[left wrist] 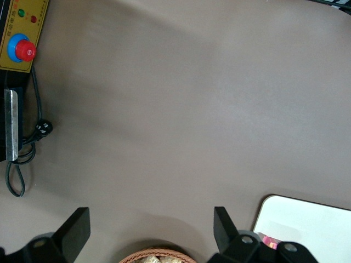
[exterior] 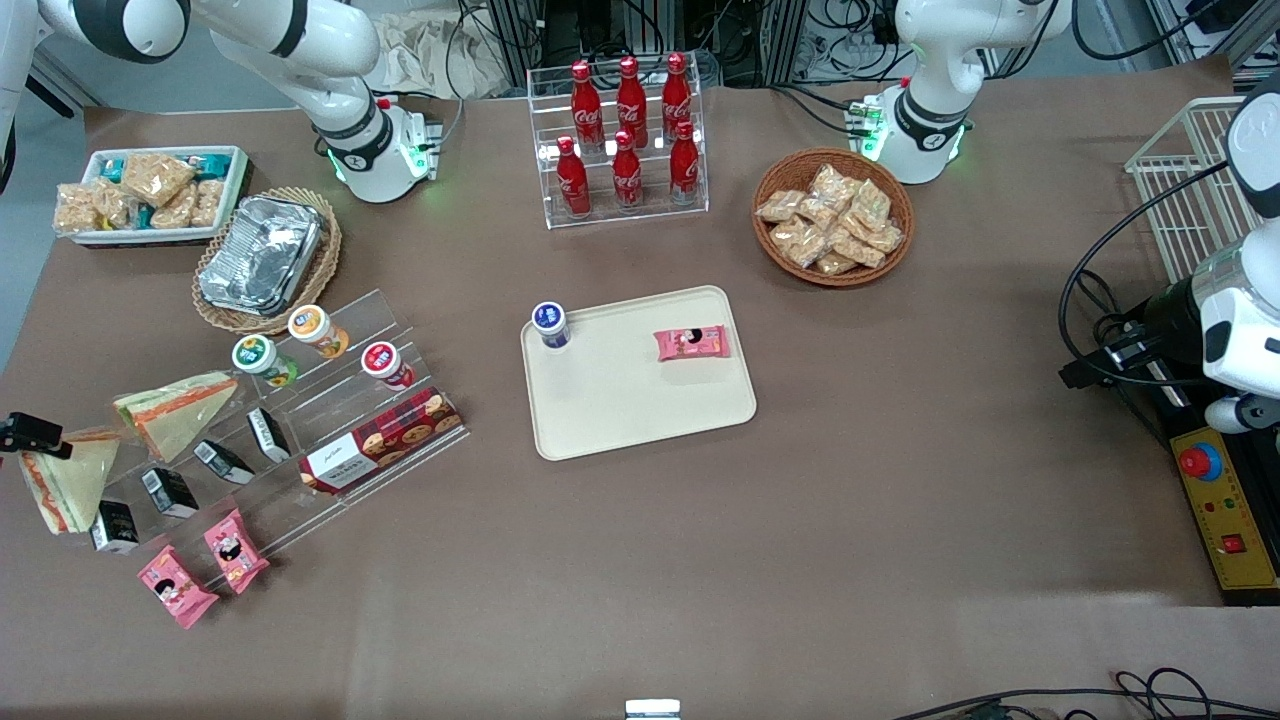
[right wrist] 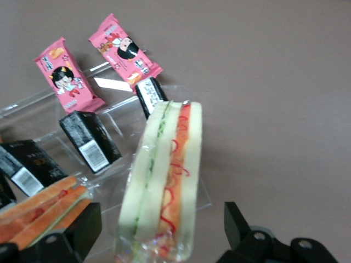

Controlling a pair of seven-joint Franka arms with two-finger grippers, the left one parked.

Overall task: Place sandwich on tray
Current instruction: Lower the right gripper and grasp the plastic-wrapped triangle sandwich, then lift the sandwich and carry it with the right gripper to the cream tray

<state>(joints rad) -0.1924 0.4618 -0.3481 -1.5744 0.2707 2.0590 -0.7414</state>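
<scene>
My right gripper next needs to grab the wrapped wedge's two broad sides, to place the sandwich on the cream tray.
The sandwich is a clear-wrapped white wedge with a thin red-orange and green stripe. It stands on edge at the working arm's end of the table, by the acrylic display. My right gripper hovers over it. In the right wrist view the gripper is open, with one finger on each side of the sandwich and a gap to each. The cream-beige tray lies at mid-table. It holds a blue-lidded cup and a pink snack pack.
A second wedge with a broad orange band lies beside the sandwich and shows in the wrist view. The stepped acrylic display holds black cartons, pink packs, a cookie box and cups. A foil container and cola rack stand farther from the camera.
</scene>
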